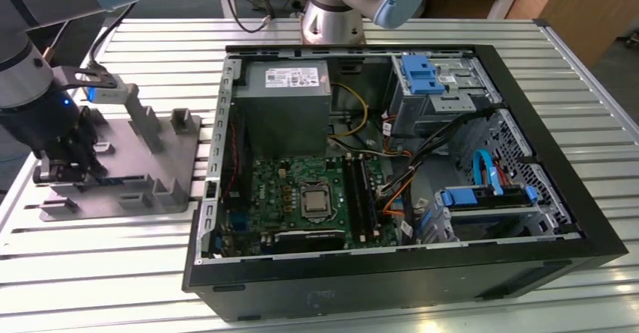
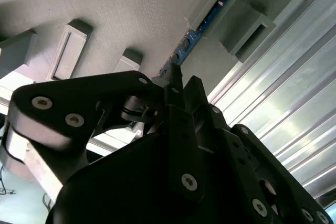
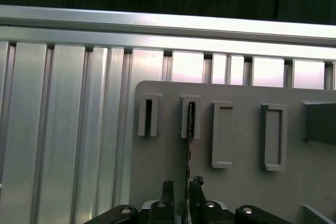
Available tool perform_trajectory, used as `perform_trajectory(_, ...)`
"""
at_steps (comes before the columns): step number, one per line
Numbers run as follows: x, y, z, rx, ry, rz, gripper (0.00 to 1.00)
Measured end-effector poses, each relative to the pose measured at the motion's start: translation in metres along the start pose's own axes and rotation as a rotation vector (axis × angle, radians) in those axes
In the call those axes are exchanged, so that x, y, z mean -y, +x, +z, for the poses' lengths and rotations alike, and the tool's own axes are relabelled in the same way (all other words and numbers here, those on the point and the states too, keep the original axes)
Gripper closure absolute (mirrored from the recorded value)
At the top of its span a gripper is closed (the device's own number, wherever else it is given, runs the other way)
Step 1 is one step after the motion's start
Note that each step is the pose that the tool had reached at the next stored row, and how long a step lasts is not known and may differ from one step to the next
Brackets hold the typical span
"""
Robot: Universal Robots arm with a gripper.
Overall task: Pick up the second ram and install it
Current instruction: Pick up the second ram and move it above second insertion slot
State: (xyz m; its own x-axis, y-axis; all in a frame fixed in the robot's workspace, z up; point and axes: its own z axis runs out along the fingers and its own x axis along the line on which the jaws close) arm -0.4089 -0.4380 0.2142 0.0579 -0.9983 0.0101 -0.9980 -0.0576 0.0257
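The gripper grabs the second ram by its exposed long edge (image 1: 120,179) next, to install it in the motherboard's black memory slots.
The second ram (image 3: 189,142) is a thin bluish-green stick standing on edge in a slot of the grey fixture plate (image 1: 150,150), at the exterior view's left. My gripper (image 1: 65,170) is down at the near end of the stick. In the first wrist view the gripper (image 3: 182,186) stands open astride the ram: one finger is close against it, and the other finger (image 3: 168,188) is a small gap away. In the second wrist view the ram (image 2: 202,27) runs from its holder slot to the gripper (image 2: 185,82).
An open black computer case (image 1: 519,258) lies on the slatted metal table (image 1: 100,273). The green motherboard (image 1: 289,191) inside it has long black memory slots (image 1: 358,191). Blue drive brackets (image 1: 420,75) sit at the right side. The fixture carries upright posts (image 1: 140,120) and other holder slots (image 3: 223,135).
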Motion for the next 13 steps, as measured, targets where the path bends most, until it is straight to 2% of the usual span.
perform_trajectory(1,0.0000,0.0000,0.0000,0.0000,0.0000,0.000,0.77)
perform_trajectory(2,0.0000,0.0000,0.0000,0.0000,0.0000,0.000,0.71)
perform_trajectory(3,0.0000,0.0000,0.0000,0.0000,0.0001,-0.001,0.71)
perform_trajectory(4,0.0000,0.0000,0.0001,0.0000,0.0000,-0.001,0.65)
perform_trajectory(6,-0.0001,-0.0001,0.0014,0.0015,0.0002,-0.001,0.65)
perform_trajectory(8,-0.0008,-0.0002,0.0037,0.0117,0.0006,-0.001,0.65)
perform_trajectory(13,-0.0013,-0.0009,0.0125,0.0252,0.0017,-0.002,0.65)
